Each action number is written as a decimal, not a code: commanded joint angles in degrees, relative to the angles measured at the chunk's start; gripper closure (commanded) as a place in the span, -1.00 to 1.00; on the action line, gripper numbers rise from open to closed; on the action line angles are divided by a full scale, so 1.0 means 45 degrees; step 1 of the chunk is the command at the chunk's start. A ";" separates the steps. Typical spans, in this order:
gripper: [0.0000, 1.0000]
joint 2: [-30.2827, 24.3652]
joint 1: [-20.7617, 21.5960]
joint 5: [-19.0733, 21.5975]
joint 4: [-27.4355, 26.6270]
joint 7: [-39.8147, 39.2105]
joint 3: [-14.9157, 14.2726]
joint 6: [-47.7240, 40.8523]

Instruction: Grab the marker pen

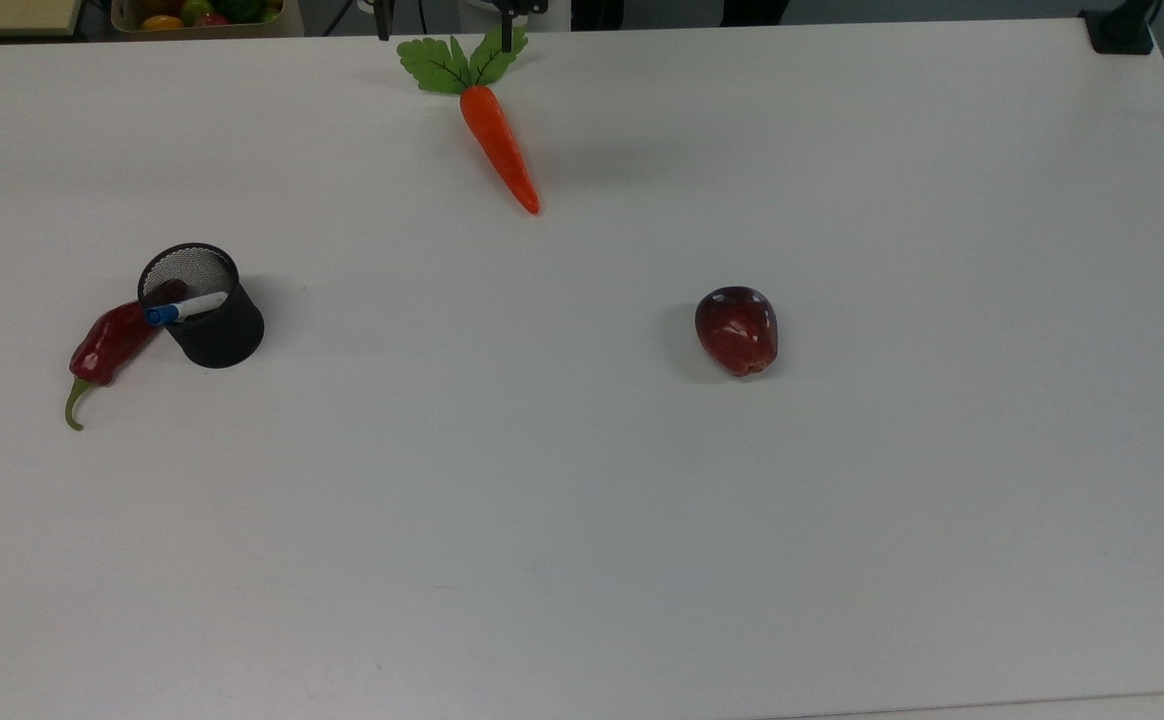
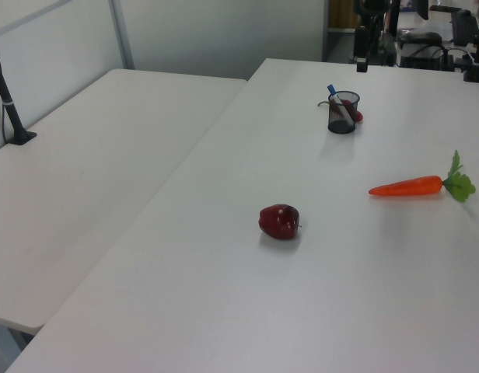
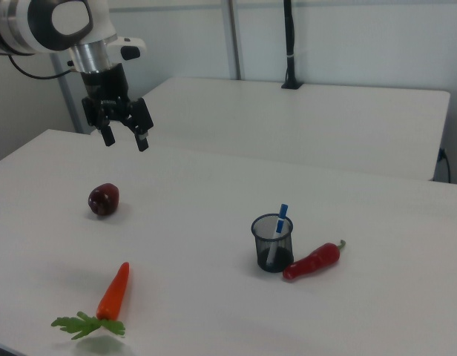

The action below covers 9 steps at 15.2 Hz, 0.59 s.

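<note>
The gripper should grip the marker pen's blue end with the cap (image 2: 331,90) next, to take the marker pen out of the black mesh cup (image 2: 343,115).
The marker pen (image 1: 189,307) is white with a blue cap and stands tilted in a black mesh cup (image 1: 220,335) on the top view's left, cap end sticking over the rim. It also shows in the left view as the marker pen (image 2: 336,102) and in the right view as the marker pen (image 3: 281,216) inside the cup (image 3: 273,252). My gripper (image 3: 125,142) hangs open and empty above the table at the right view's upper left, well away from the cup and above the apple (image 3: 103,199).
A red chili pepper (image 1: 107,345) leans against the cup's side. A dark red apple (image 1: 737,330) lies mid-table, and an orange carrot (image 1: 499,145) with green leaves lies near the top view's upper edge. A second white table (image 3: 303,122) adjoins.
</note>
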 commanded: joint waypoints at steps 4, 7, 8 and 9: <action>-1.00 -0.0045 0.0100 0.0242 -0.0154 -0.0646 -0.0088 -0.0131; -1.00 -0.0006 0.0023 0.0242 -0.0115 -0.0743 -0.0107 -0.0111; -1.00 0.0071 -0.0016 0.0184 -0.0076 -0.0898 -0.0146 -0.0092; -1.00 0.0091 -0.0075 0.0106 -0.0076 -0.1055 -0.0185 0.0005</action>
